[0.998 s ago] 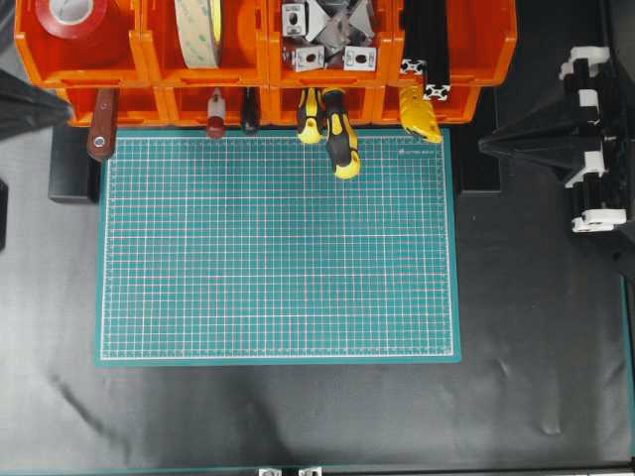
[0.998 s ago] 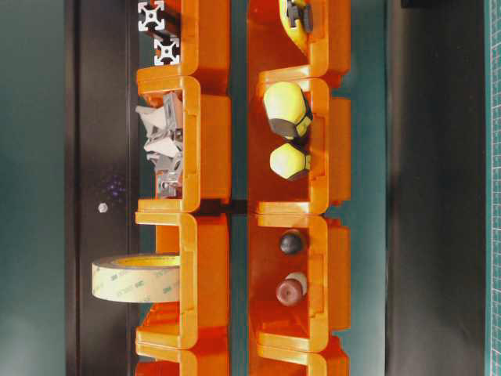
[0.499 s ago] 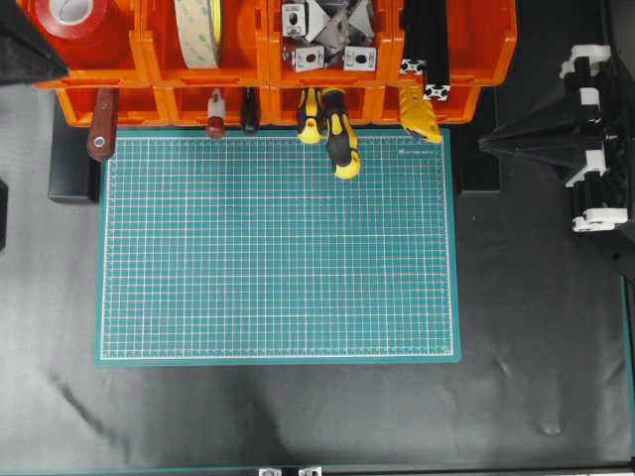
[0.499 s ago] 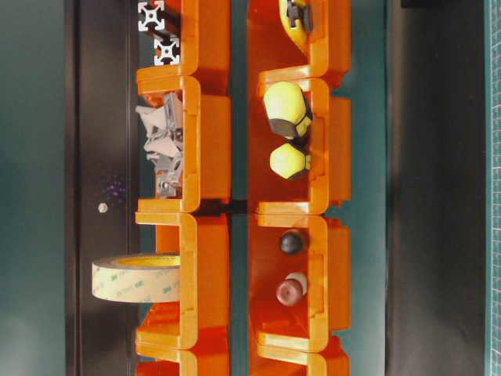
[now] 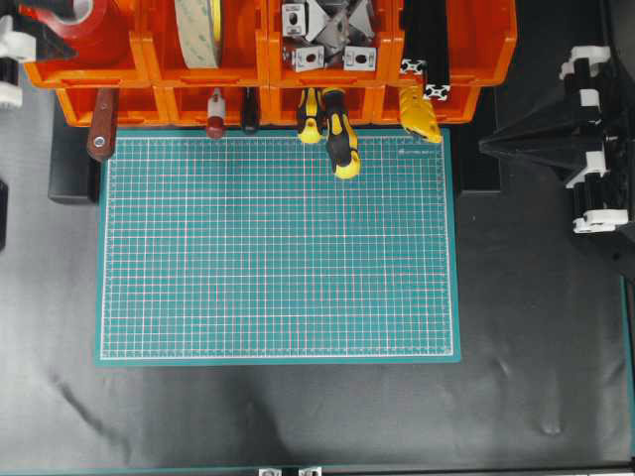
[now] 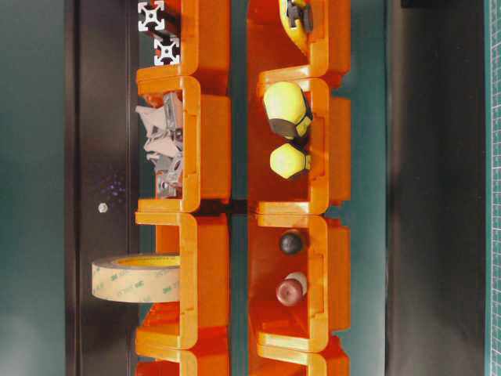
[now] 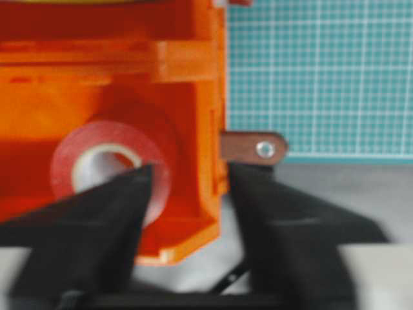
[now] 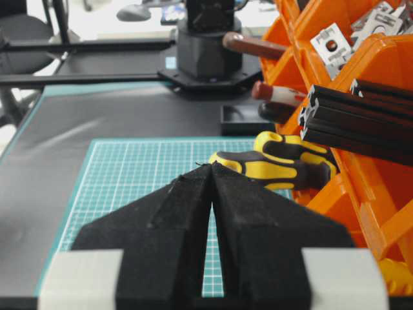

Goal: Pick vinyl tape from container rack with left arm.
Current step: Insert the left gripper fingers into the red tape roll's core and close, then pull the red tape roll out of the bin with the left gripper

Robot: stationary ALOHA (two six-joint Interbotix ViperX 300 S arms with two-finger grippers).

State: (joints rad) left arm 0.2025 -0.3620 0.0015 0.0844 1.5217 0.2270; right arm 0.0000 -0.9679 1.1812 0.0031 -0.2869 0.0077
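The fingertips are still above the red tape ring [image 7: 153, 143] and the bin's side [image 7: 208, 135], so it is too early to close. My left gripper lowers first, then closes on the tape ring.
The red vinyl tape [image 5: 99, 30] lies flat in the top-left bin of the orange container rack [image 5: 268, 61]. My left gripper [image 5: 55, 18] is over that bin at the view's top-left corner. In the left wrist view it [image 7: 187, 171] is open. One finger [image 7: 97, 213] is over the tape's [image 7: 84, 152] white core, the other finger [image 7: 284, 219] is outside the bin's wall [image 7: 216, 97]. The jaws hold nothing. My right gripper [image 5: 486, 146] is shut and empty at the right of the mat; it also shows in the right wrist view [image 8: 211, 166].
A green cutting mat [image 5: 278, 248] lies in front of the rack. A beige tape roll [image 5: 198, 30], metal brackets [image 5: 327, 30] and black extrusions [image 5: 427, 40] fill the upper bins. Yellow-black screwdrivers [image 5: 337, 134] and a brown handle [image 5: 99, 124] stick out of the lower bins.
My left gripper has moved from the left edge up and right, and is now over the tape's bin. The right arm has not moved.
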